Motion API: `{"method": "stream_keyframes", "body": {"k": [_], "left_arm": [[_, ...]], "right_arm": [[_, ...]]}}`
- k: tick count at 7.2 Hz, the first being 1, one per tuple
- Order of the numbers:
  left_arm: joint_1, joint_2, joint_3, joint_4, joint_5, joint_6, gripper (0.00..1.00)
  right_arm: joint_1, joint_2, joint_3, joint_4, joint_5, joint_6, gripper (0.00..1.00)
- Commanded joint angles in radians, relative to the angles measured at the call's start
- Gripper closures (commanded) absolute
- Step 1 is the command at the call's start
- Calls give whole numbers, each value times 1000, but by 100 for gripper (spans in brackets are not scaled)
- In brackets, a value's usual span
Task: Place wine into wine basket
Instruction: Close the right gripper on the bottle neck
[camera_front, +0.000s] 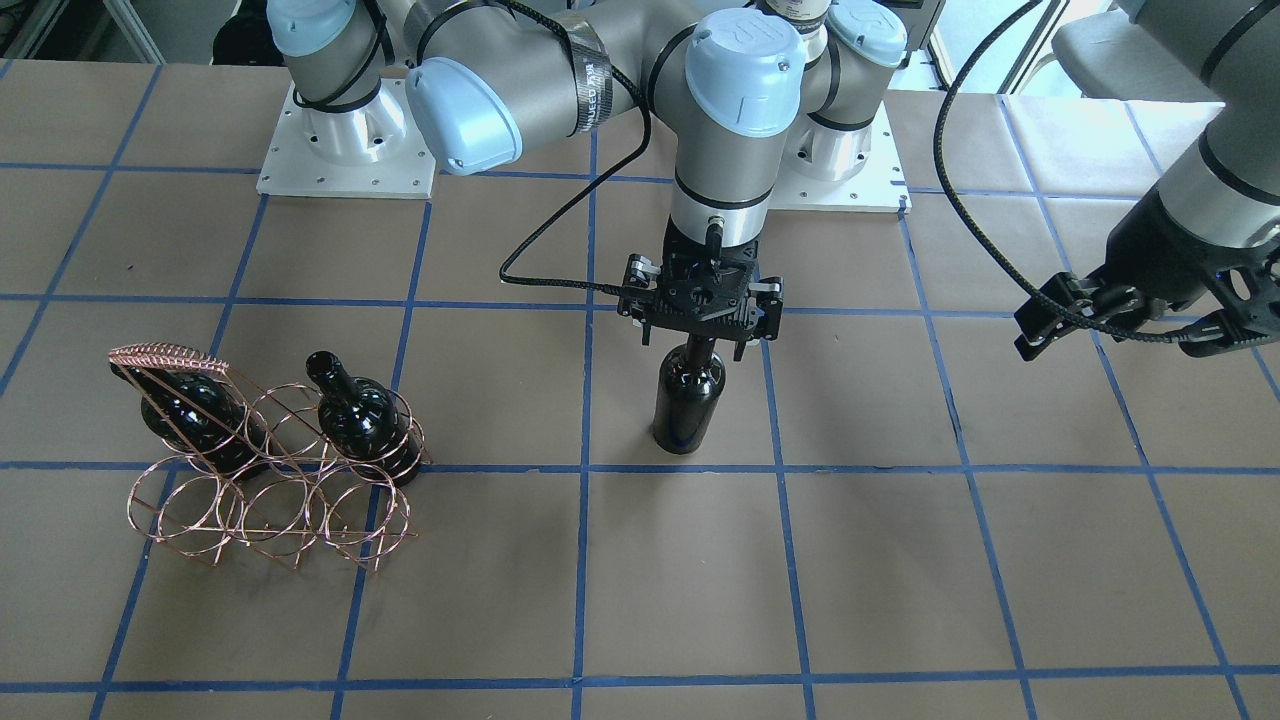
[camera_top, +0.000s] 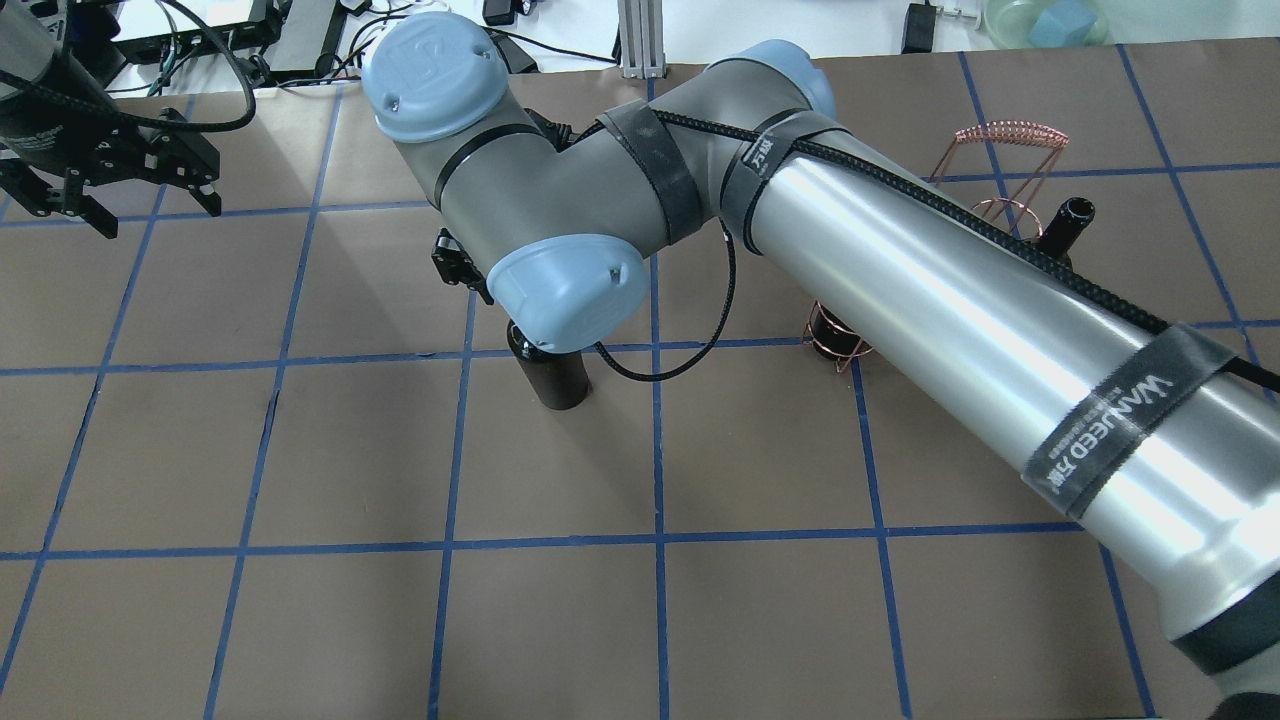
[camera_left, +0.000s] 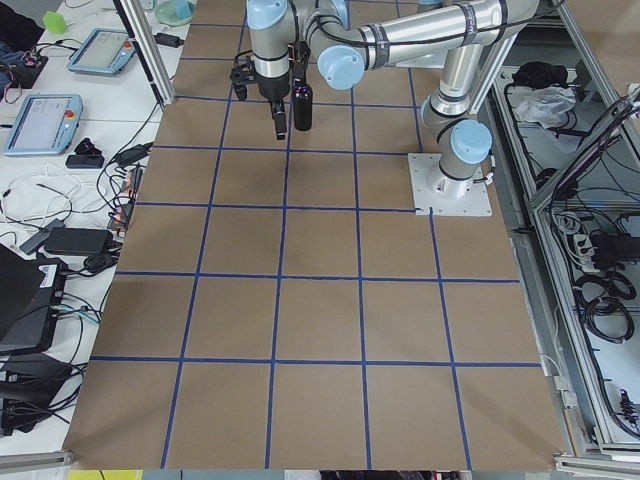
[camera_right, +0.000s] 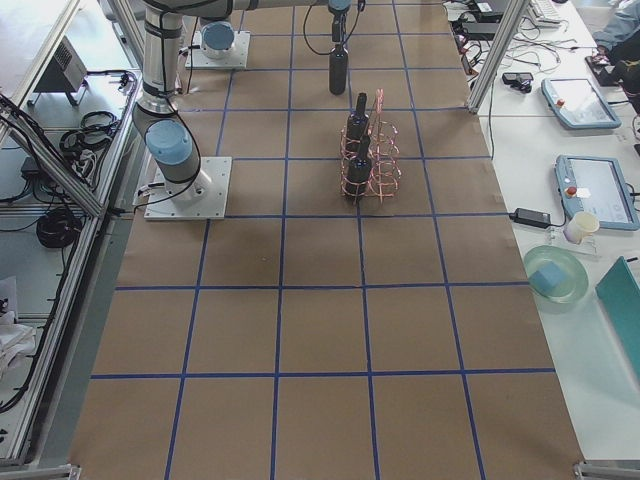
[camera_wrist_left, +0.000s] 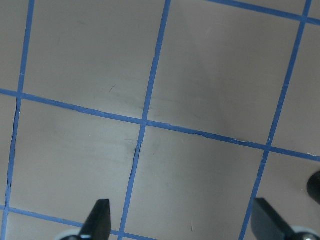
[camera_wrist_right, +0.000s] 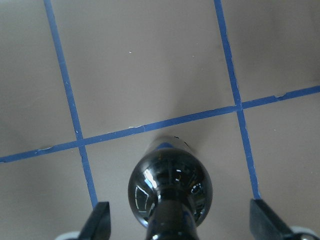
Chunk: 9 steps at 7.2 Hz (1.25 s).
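I need to place the wine bottle into the basket (camera_front: 270, 490), so next I should grab it by its neck (camera_front: 699, 352) with my right gripper.
The wine bottle (camera_front: 688, 400) is glossy black and stands upright on the table near the middle; it also shows in the overhead view (camera_top: 555, 380). My right gripper (camera_front: 697, 345) is open, its fingers on either side of the bottle's neck and not touching it, as the right wrist view (camera_wrist_right: 182, 222) shows, looking down on the bottle's shoulder (camera_wrist_right: 170, 187). The copper wire wine basket (camera_front: 270, 490) stands off to my right with two other black bottles (camera_front: 355, 415) in its back rings. My left gripper (camera_front: 1125, 335) is open and empty above bare table (camera_wrist_left: 182, 220).
The brown table carries a grid of blue tape lines (camera_front: 585, 470). Two white arm base plates (camera_front: 340, 150) sit at my edge. My right arm's long link (camera_top: 960, 330) hides most of the basket from overhead; only its handle (camera_top: 1010, 135), some rings, one bottle neck (camera_top: 1065, 220) and the end of the other bottle show.
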Motion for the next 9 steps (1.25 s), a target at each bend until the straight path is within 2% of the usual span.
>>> {"method": "stream_keyframes", "body": {"k": [1,5,8,9], "left_arm": [[-1,-2,0,-1,0,0,0],[0,-5,-2,-18,2,0,0],[-1,-14,-2,-32,2,0,0],[0,-13,-2,-39,3,0,0]], "right_arm": [[0,2,-1,-5,5,4,18],[0,2,-1,-5,11,6,44],[0,2,-1,-3,26,23,69],[-1,-1,-1,0,49,24,83]]}}
